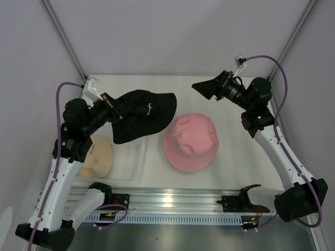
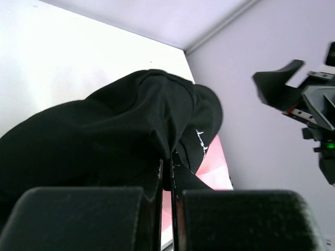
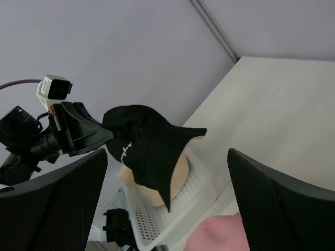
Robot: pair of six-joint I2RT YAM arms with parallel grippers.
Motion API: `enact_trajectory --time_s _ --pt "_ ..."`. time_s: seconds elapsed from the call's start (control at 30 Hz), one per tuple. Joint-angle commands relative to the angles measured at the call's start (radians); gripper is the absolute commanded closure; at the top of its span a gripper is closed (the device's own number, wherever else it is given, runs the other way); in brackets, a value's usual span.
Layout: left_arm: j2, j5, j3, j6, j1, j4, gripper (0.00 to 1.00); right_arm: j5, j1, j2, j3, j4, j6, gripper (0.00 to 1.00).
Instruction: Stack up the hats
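Note:
The black hat's opening needs to stay free to stack over the pink hat [image 1: 191,141], so my right gripper will next grab the black hat by its free brim edge [image 1: 172,102], opposite my left gripper.
My left gripper [image 1: 111,106] is shut on the crown of the black hat [image 1: 144,115] with white script and holds it in the air over the tray's far right part. In the left wrist view the black cloth [image 2: 120,130] is pinched between the jaws. The pink hat [image 1: 191,141] lies crown up at the table's middle, just right of the black hat. The beige hat [image 1: 97,157] lies in the clear tray [image 1: 135,166]. My right gripper [image 1: 205,88] is open and empty, raised above the table behind the pink hat. The right wrist view shows the black hat [image 3: 146,151] hanging over the beige hat [image 3: 175,175].
The perforated tray [image 3: 199,196] sits at the table's left front. The pink hat's edge [image 3: 220,235] shows at the bottom of the right wrist view. A metal rail [image 1: 172,201] runs along the near edge. White walls close in the back and sides.

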Motion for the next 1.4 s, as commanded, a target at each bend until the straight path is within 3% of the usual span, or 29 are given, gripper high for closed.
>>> enact_trajectory --time_s 0.0,0.2,0.37,0.47,0.6,0.77,0.8,0.9,1.0,1.03,1.07,1.13,1.17,1.2,1.37 --pt "0.037 0.079 0.081 0.031 -0.05 0.117 0.99 -0.011 0.02 -0.003 -0.017 0.055 0.177 0.01" --pt "0.088 0.105 0.093 0.011 -0.118 0.209 0.99 0.052 0.064 -0.055 -0.136 0.135 0.34 0.01" --pt "0.126 0.108 0.101 0.004 -0.171 0.26 0.99 0.071 0.09 -0.034 -0.123 0.078 0.352 0.01" --pt "0.14 0.105 0.093 0.001 -0.193 0.281 0.99 0.063 0.101 -0.031 -0.133 0.133 0.383 0.1" --pt "0.166 0.091 0.095 0.029 -0.225 0.262 0.99 0.063 0.109 -0.042 -0.137 0.161 0.406 0.26" --pt "0.195 0.111 0.081 0.081 -0.228 0.251 0.99 0.043 0.127 -0.043 -0.126 0.179 0.424 0.55" --pt "0.2 0.126 0.075 0.084 -0.227 0.257 0.99 0.043 0.135 -0.046 -0.123 0.182 0.424 0.71" --pt "0.217 0.191 0.075 0.109 -0.228 0.263 0.99 0.05 0.136 -0.059 -0.114 0.161 0.38 1.0" --pt "0.214 0.197 0.091 0.144 -0.228 0.214 0.96 0.06 0.138 -0.085 -0.1 0.124 0.303 1.0" --pt "0.202 0.193 0.098 0.165 -0.228 0.177 0.91 0.058 0.138 -0.094 -0.101 0.124 0.285 1.0" --pt "0.189 0.185 0.098 0.175 -0.228 0.159 0.69 0.052 0.136 -0.117 -0.101 0.124 0.265 1.0" --pt "0.153 0.109 0.073 0.19 -0.228 0.125 0.36 0.072 0.136 -0.144 -0.092 0.089 0.208 1.0" --pt "0.11 0.063 0.059 0.187 -0.228 0.105 0.13 0.087 0.136 -0.157 -0.091 0.046 0.196 1.0" --pt "0.085 0.014 0.05 0.182 -0.227 0.1 0.03 0.107 0.138 -0.186 -0.091 0.023 0.191 1.0" --pt "-0.018 -0.33 -0.059 0.063 -0.222 0.076 0.0 0.271 0.138 -0.266 -0.147 -0.065 0.247 1.0"
